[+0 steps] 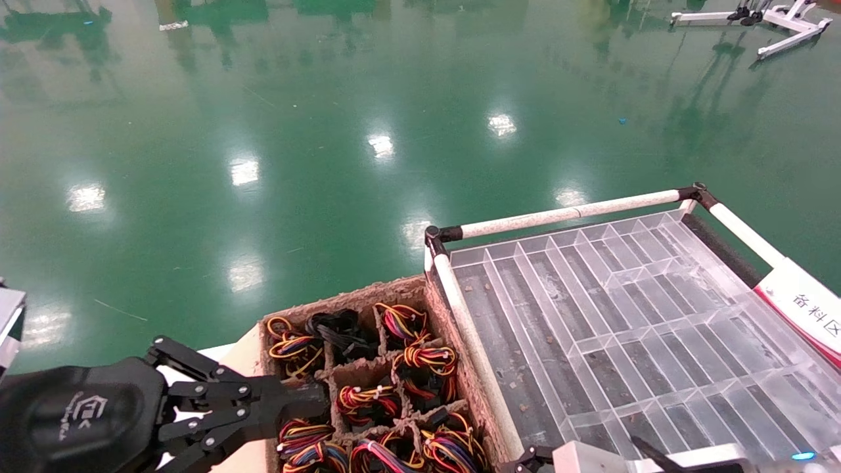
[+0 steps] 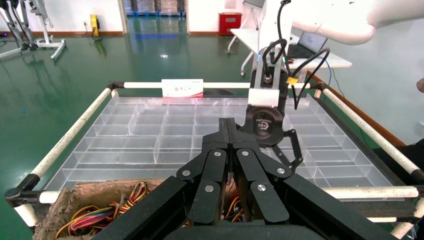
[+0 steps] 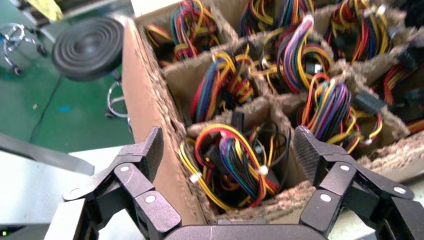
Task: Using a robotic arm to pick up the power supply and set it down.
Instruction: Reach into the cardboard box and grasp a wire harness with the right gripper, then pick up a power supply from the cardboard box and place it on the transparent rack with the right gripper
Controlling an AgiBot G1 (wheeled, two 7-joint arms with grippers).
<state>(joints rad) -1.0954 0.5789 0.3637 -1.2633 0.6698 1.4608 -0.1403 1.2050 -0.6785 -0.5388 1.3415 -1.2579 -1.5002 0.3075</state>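
Observation:
The power supply's box is closed in on every side by the pulp tray's sides. My right gripper needs to grab the power supply next by the coiled wire bundle (image 3: pixel 239 156) standing up.
My right gripper (image 3: pixel 229 150) is open and hangs over a corner compartment of the brown pulp tray (image 3: pixel 145 100). In that compartment lies a power supply's coiled bundle of red, yellow, blue and black wires (image 3: pixel 230 165); its grey box is hidden. One finger (image 3: pixel 150 145) is outside the tray wall and the other (image 3: pixel 307 150) is over the compartment's far side. The fingers touch nothing. In the head view the right arm's grey wrist block (image 1: pixel 585 458) shows, at the bottom edge. My left gripper (image 1: pixel 315 394) (image 2: pixel 227 122) is shut and empty, over the tray's left side.
Wire bundles fill the other compartments of the pulp tray (image 1: pixel 348 302). To its right, a clear divided tray (image 1: pixel 624 309) (image 2: pixel 165 130) sits inside a white pipe frame (image 1: pixel 473 355) with a label sign (image 1: pixel 808 309). A black stool (image 3: pixel 87 47) stands on the green floor.

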